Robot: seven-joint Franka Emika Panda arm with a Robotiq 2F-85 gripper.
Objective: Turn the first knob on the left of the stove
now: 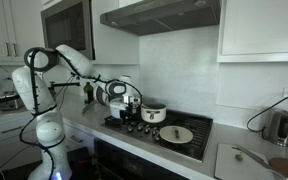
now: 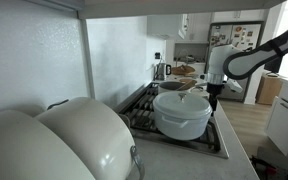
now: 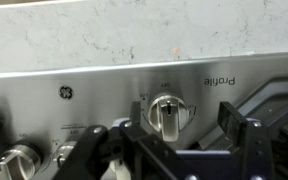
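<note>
The knob (image 3: 169, 117) lies between my open fingers, which reach past its grip, level with its round base. It is time to close. Closing now would catch it.
The wrist view stands upside down. It shows the stove's steel front panel (image 3: 94, 85) with a silvery round knob (image 3: 167, 113), the end one of its row in this view. My gripper (image 3: 180, 124) is open, with the knob between its two dark fingers and nearer the left one; neither finger touches it. In an exterior view my gripper (image 1: 132, 100) hangs over the stove's (image 1: 189, 147) left front corner, above small knobs (image 1: 134, 127). In an exterior view my gripper (image 2: 214, 95) points down at the stove's (image 2: 136, 106) front edge; the knob is hidden there.
More knobs (image 3: 19, 160) sit in the wrist view's lower left. A white pot (image 1: 154, 112) (image 2: 182, 112) and a round plate (image 1: 176, 134) stand on the burners. A kettle (image 1: 280, 127) is on the counter. Large white domed objects (image 2: 64, 140) fill the foreground.
</note>
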